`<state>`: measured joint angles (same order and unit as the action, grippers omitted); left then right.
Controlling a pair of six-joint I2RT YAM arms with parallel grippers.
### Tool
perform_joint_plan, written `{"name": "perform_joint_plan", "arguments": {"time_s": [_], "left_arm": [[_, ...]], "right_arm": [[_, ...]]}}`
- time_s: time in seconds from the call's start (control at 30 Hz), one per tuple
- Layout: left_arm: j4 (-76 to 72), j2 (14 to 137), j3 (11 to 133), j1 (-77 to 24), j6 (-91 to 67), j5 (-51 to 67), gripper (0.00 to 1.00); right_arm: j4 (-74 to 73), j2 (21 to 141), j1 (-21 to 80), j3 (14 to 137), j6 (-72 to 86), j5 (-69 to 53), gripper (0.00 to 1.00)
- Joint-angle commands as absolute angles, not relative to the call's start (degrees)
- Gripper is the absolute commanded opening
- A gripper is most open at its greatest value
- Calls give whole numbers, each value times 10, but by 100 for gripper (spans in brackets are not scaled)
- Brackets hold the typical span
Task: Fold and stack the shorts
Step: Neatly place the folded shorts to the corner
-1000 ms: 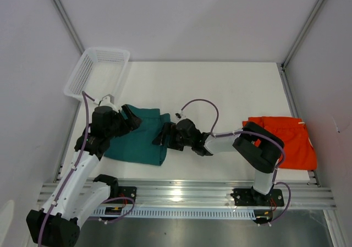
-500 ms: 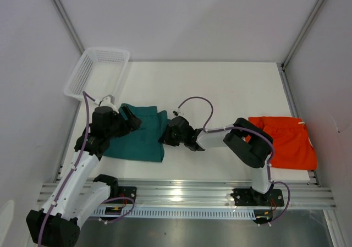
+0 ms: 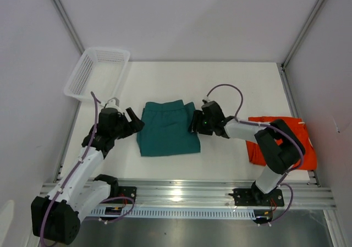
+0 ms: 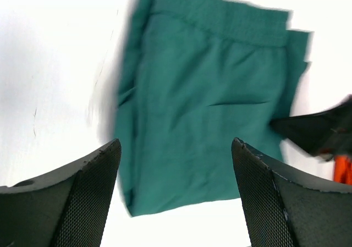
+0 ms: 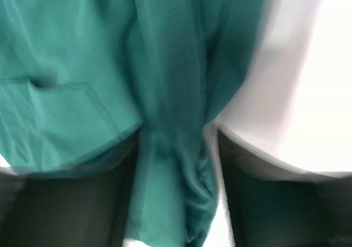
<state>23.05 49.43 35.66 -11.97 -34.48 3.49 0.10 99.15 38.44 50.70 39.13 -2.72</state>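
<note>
My left gripper grabs the folded teal shorts' side edge opposite my right gripper next, to stack the teal shorts spread on the orange shorts.
The dark teal green shorts (image 3: 168,130) lie folded on the white table, left of centre. They also show in the left wrist view (image 4: 209,93). My left gripper (image 3: 133,122) is open and empty just left of them, its fingers (image 4: 93,192) spread wide (image 4: 175,148). My right gripper (image 3: 194,124) is at the teal shorts' right edge, opening around a bunched fold of teal fabric (image 5: 170,186). The bright orange shorts (image 3: 294,140) lie at the right edge of the table, partly hidden behind the right arm.
A white plastic mesh basket (image 3: 82,79) hangs over the table's far left corner. Purple cables loop over both arms. An aluminium rail (image 3: 181,192) runs along the near edge. Grey walls close in the left and right sides.
The teal shorts have shifted to the right and now lie more squarely. The right gripper moved right and farther with their edge. The left gripper now stands off their left side.
</note>
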Motion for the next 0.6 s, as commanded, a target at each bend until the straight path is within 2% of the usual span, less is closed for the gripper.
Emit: {"name": "perform_joint_plan", "arguments": {"time_s": [0.0, 0.03, 0.13, 0.27, 0.57], "left_arm": [[165, 514, 330, -118, -345, 48, 84], [155, 517, 313, -117, -346, 49, 84], [101, 527, 288, -117, -356, 69, 84], [45, 551, 259, -117, -354, 105, 87], [39, 617, 268, -99, -337, 59, 92]], "right_arm": [[-53, 953, 338, 473, 309, -86, 68], [-47, 936, 331, 465, 308, -95, 81], [-33, 920, 304, 454, 301, -126, 91], [-22, 929, 278, 462, 303, -162, 93], [25, 987, 282, 486, 314, -200, 93]]}}
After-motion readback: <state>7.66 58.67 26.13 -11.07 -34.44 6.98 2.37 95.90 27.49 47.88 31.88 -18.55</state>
